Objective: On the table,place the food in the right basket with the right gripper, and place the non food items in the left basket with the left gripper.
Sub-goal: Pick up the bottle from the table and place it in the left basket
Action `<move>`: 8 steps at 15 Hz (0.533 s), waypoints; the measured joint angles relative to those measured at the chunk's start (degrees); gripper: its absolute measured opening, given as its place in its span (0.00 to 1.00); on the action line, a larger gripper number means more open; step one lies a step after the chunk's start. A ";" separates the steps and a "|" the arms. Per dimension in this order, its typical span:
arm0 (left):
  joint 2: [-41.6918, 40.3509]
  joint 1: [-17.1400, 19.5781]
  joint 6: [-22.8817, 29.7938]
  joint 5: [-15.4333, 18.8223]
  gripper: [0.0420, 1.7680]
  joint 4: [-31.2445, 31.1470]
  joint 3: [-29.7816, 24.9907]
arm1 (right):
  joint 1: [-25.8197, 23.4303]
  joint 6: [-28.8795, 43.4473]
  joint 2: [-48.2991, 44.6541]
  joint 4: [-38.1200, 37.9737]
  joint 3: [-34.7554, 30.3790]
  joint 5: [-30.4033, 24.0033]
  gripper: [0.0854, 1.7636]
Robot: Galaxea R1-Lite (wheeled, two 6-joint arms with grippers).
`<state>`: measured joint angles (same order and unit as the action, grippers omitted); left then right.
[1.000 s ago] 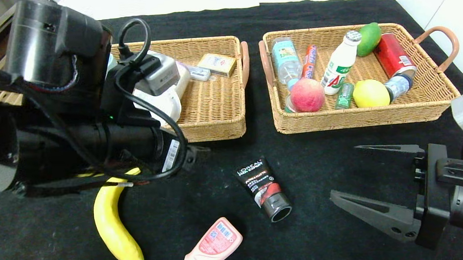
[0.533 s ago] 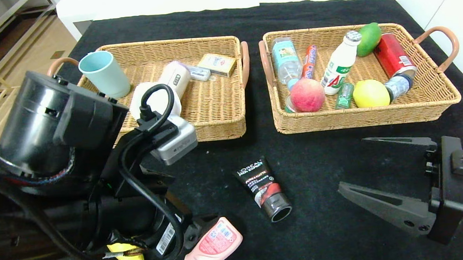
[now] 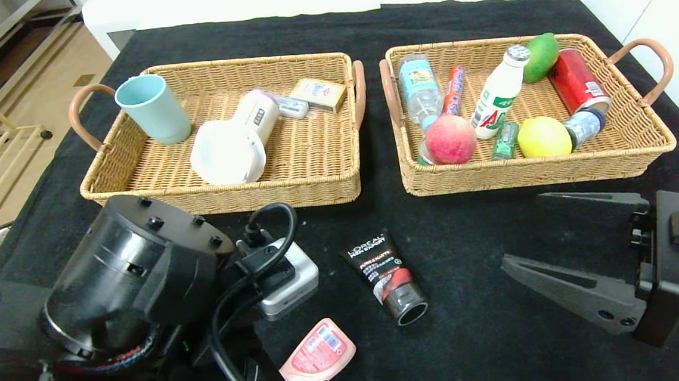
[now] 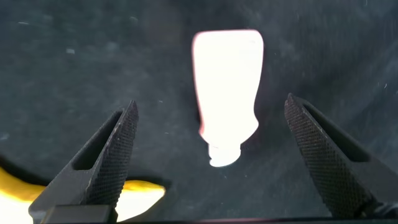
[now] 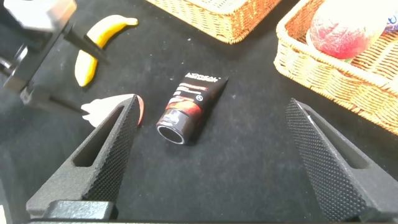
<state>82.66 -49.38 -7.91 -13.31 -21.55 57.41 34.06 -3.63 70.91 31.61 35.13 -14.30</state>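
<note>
The pink bottle (image 3: 318, 350) (image 4: 227, 87) is still below my left gripper's wide-open fingers, so they would miss the bottle if they closed now. My left gripper needs to lower before it closes.
My left gripper (image 4: 211, 102) hangs open over the pale pink bottle (image 4: 227, 87), which lies flat on the black table (image 3: 481, 336) between the two fingers without touching them. In the head view the left arm covers the banana; in the left wrist view its tip (image 4: 140, 193) shows beside one finger. The pink bottle (image 3: 318, 350) lies near the front edge, the black-and-red tube (image 3: 386, 274) at mid-table. My right gripper (image 3: 521, 230) stands open and empty to the tube's right. The white round container (image 3: 226, 153) lies in the left basket (image 3: 315, 186). Peach (image 3: 451, 139) and lemon (image 3: 543, 136) lie in the right basket (image 3: 612, 162).
A blue cup (image 3: 153, 108), a small box and a white device also sit in the left basket. The right basket also holds a green mango (image 3: 541, 55), a red can (image 3: 578, 81) and several bottles. The banana (image 5: 99, 43) shows whole in the right wrist view.
My left arm has drawn back from the left basket toward the table's front edge and now hangs over the pink bottle, hiding the banana. The right gripper has shifted slightly to the right.
</note>
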 joint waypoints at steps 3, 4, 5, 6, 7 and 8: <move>1.71 -0.74 0.17 -1.60 0.96 0.45 -0.55 | -0.22 -0.06 0.12 -0.09 0.01 0.00 0.97; 2.45 -0.83 0.26 -2.84 0.96 0.63 -0.55 | -0.24 -0.09 0.12 -0.09 0.01 -0.02 0.97; 3.22 -0.94 0.45 -3.72 0.96 0.78 -0.35 | -0.24 -0.09 0.12 -0.09 0.01 0.00 0.97; 3.96 -1.08 0.67 -4.05 0.96 0.80 -0.24 | -0.24 -0.11 0.12 -0.09 0.01 -0.02 0.97; 4.60 -1.35 0.83 -4.13 0.97 0.80 -0.16 | -0.24 -0.11 0.15 -0.09 0.01 -0.02 0.97; 5.14 -1.55 0.91 -4.10 0.97 0.80 -0.13 | -0.24 -0.11 0.17 -0.09 0.01 0.00 0.97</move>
<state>87.81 -50.93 -7.00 -17.41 -20.75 57.27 33.82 -3.74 71.08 31.52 35.15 -14.30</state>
